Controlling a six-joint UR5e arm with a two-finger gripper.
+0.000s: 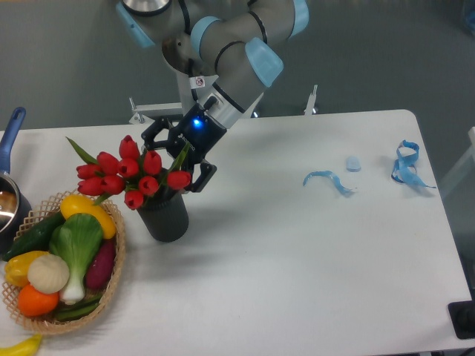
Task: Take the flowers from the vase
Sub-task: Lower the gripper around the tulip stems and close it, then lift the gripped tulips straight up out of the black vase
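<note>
The flowers (pixel 130 174) need to come out of the vase (pixel 165 217), so my gripper should next grab them by their stems below the buds.
The flowers (pixel 130 174), a bunch of red tulip buds with thin green leaves, stand in the dark grey vase (pixel 165 217) at the table's left. My gripper (pixel 175 160) reaches down from the upper right, its black fingers spread open around the right side of the bunch. One finger (pixel 152 135) sits behind the buds and the other (pixel 202 176) lies to their right, with a green leaf and a bud between them. The stems inside the vase are hidden.
A wicker basket (pixel 113 278) of vegetables sits just left of the vase. A pot with a blue handle (pixel 12 130) is at the far left edge. Blue ribbon scraps (pixel 326 180) and another blue strip (pixel 407 165) lie at the right.
</note>
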